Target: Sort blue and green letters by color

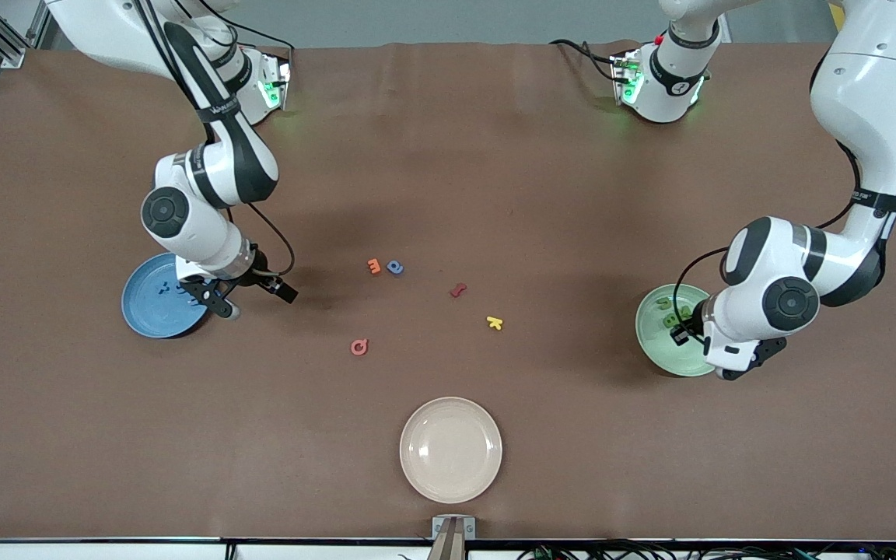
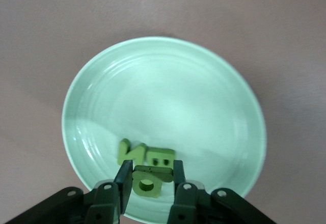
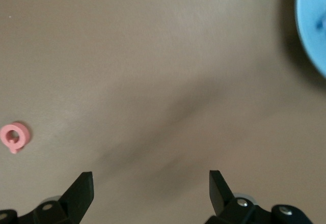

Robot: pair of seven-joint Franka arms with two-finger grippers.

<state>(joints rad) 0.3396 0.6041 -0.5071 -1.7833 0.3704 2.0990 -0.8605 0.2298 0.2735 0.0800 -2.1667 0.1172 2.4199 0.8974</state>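
My right gripper is about to sort the lone blue letter onto the blue plate (image 1: 141, 319), and next it will grab the round loop (image 1: 394, 267) of the letter.
My left gripper (image 2: 150, 178) is over the light green plate (image 2: 204, 56) at the left arm's end of the table (image 1: 650, 342), shut on a green letter (image 2: 146, 184). Three more green letters (image 2: 133, 152) lie in that plate beside it. My right gripper (image 1: 250, 299) hangs open and empty over bare table beside the blue plate (image 1: 141, 319), which holds a few blue letters (image 1: 164, 289). One blue letter (image 1: 394, 267) lies on the table near the middle. The right wrist view shows the open fingers (image 3: 81, 188) and the blue plate's edge (image 3: 313, 25).
An orange letter (image 1: 374, 266) lies close to the lone blue letter. A red letter (image 1: 457, 290), a yellow letter (image 1: 495, 322) and a pink letter (image 1: 359, 347) lie around the middle. A cream plate (image 1: 451, 449) sits nearest the front camera.
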